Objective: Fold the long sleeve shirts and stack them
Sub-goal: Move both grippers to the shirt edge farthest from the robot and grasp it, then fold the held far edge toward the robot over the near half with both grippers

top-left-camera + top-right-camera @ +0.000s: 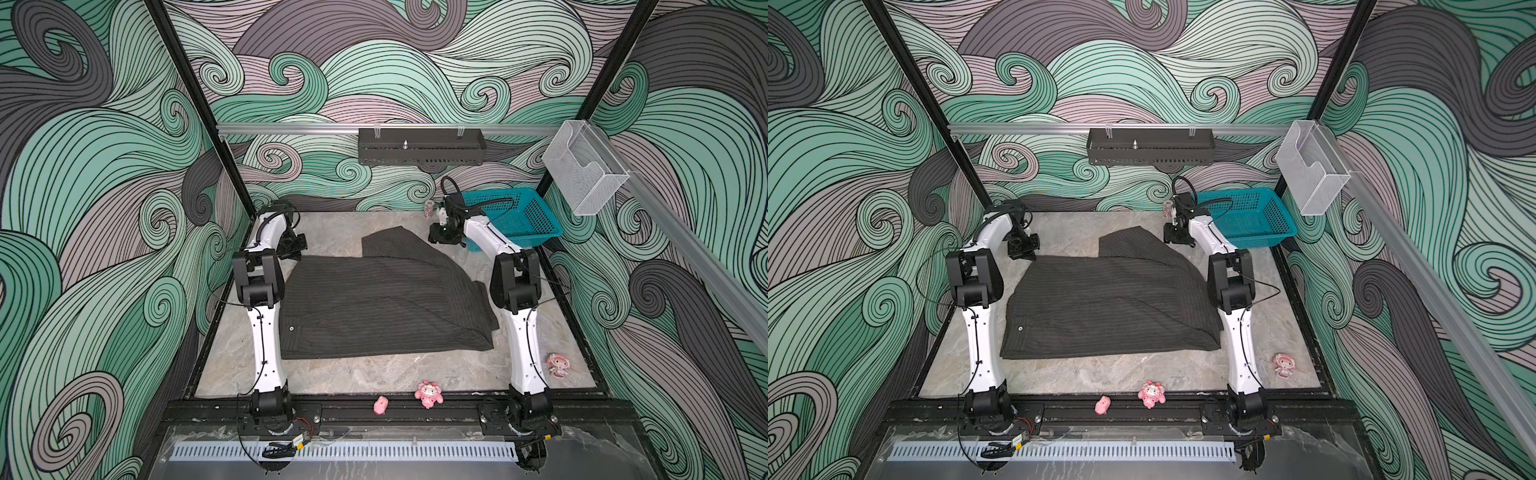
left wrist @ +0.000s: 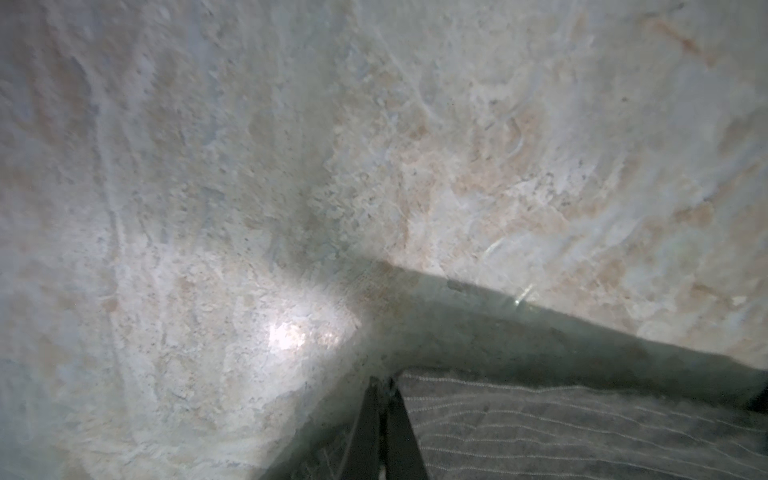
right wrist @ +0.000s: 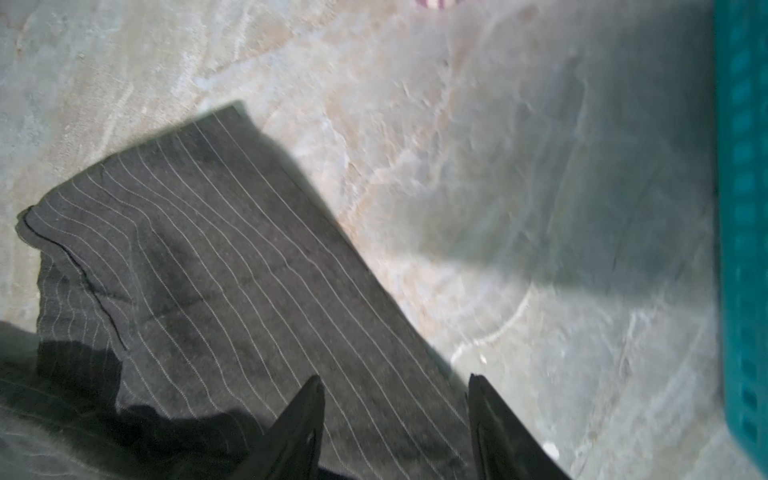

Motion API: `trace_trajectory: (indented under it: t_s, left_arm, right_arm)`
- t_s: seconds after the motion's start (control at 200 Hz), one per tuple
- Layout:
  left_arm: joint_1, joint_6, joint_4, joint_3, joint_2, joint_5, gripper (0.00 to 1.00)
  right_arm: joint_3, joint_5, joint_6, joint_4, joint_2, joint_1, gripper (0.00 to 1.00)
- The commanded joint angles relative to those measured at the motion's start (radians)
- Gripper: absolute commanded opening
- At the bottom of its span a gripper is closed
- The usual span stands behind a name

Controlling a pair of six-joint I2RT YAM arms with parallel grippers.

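I will next grab the shirt with my right gripper by its far flap's basket-side edge, opposite my left gripper. Then the shirt can fold over evenly.
The long sleeve shirt, dark charcoal with thin pale pinstripes, lies spread over the middle of the marble table in both top views. One flap reaches toward the far right. My left gripper sits at the shirt's far left corner. Its jaws are pressed together on the cloth edge, which hangs slightly above the table. My right gripper hovers open over the far flap, with nothing between its fingers.
A teal basket stands at the far right corner, close behind the right arm. Beside it is a small jar. Pink toys lie along the near edge and right side. A black shelf hangs on the back rail.
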Motion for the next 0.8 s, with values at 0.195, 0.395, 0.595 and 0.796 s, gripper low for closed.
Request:
trace_trajectory:
  t_s: [0.195,0.395,0.595,0.796]
  left_arm:
    - [-0.004,0.001,0.000,0.004,-0.049,0.060,0.00]
    - [-0.004,0.001,0.003,0.014,-0.050,0.077,0.00]
    - [-0.005,0.001,0.001,0.030,-0.048,0.088,0.00]
    - [-0.004,0.009,0.001,0.034,-0.049,0.086,0.00]
  right_arm:
    - [0.400,0.041,-0.094,-0.209,0.272,0.039,0.60]
    - [0.460,0.017,-0.099,-0.228,0.343,0.053,0.60]
    - [0.475,-0.031,-0.105,-0.231,0.366,0.078,0.35]
    - [0.504,0.000,-0.088,-0.221,0.336,0.066,0.00]
